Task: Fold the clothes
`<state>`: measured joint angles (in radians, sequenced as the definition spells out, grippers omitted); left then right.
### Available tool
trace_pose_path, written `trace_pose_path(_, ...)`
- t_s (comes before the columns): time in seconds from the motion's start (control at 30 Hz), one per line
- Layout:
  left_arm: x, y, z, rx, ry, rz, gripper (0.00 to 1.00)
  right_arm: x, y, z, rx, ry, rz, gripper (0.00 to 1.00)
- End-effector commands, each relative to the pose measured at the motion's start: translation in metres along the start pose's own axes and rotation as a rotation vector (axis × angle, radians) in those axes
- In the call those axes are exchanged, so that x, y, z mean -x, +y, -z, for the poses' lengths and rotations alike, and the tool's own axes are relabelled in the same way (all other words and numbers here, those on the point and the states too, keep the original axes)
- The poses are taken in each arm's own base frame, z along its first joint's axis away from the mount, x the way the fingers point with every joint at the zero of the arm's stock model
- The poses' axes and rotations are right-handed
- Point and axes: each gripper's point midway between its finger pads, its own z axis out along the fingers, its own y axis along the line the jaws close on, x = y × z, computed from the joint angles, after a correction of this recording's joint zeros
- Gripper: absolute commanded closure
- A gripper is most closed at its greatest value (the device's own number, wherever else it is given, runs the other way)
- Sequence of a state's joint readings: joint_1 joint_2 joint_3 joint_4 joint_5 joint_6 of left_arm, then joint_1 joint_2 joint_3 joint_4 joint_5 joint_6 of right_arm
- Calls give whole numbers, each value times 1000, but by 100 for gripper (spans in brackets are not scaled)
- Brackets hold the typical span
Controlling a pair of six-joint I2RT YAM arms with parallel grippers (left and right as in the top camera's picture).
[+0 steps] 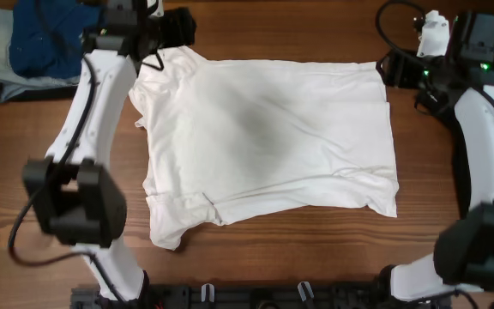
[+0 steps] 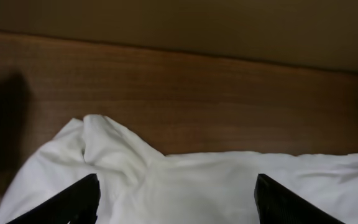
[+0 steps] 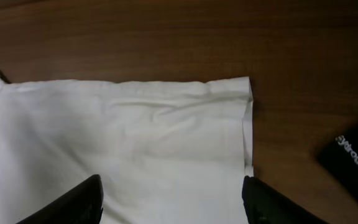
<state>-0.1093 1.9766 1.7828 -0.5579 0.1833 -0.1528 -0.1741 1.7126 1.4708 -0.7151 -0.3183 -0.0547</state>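
Note:
Next, my left gripper grabs the white shirt by its bunched far shoulder to fold that edge of the shirt over toward its near side.
A large white shirt lies spread flat on the wooden table, and only a faint grey shade shows through its middle. No black stripes are visible. My left gripper is open over the shirt's far left shoulder, and its fingers straddle bunched white cloth. My right gripper is open over the far right hem corner, and its fingers straddle flat white cloth. A black thing with small white lettering lies right of the hem. I cannot tell whether it is a garment.
A pile of blue and grey clothes sits at the far left corner of the table. The two arm bases stand at the front left and front right.

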Motion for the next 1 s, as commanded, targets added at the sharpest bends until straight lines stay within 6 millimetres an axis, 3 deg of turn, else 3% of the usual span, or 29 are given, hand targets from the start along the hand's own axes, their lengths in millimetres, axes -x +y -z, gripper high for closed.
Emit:
trace_pose_path(0.0, 0, 24, -44, 77, -23, -83, 19, -4, -1, -25, 26, 38, 15, 28)
trace_pose_path(0.17, -17, 55, -94, 164, -25, -87, 16, -7, 4, -30, 29, 51, 47, 29)
trace_pose_path(0.33, -43, 87, -127, 207, 16, -64, 16, -7, 5, -30, 31, 54, 48, 28)
trace_pose_path(0.47, -46, 99, -135, 239, 9, -59, 20, -7, 5, -30, 31, 54, 48, 28)
trace_pose_path(0.63, -54, 104, -147, 239, 12, -59, 50, -7, 5, -30, 31, 54, 48, 29)
trace_pose_path(0.8, -71, 110, -162, 244, 38, -57, 48, -7, 5, -30, 31, 52, 52, 29)
trace_pose_path(0.9, -66, 110, -163, 240, 16, -59, 48, -6, 5, -30, 31, 50, 52, 29)
trace_pose_path(0.97, -63, 109, -163, 238, 3, -60, 54, -6, 5, -30, 31, 50, 52, 29)
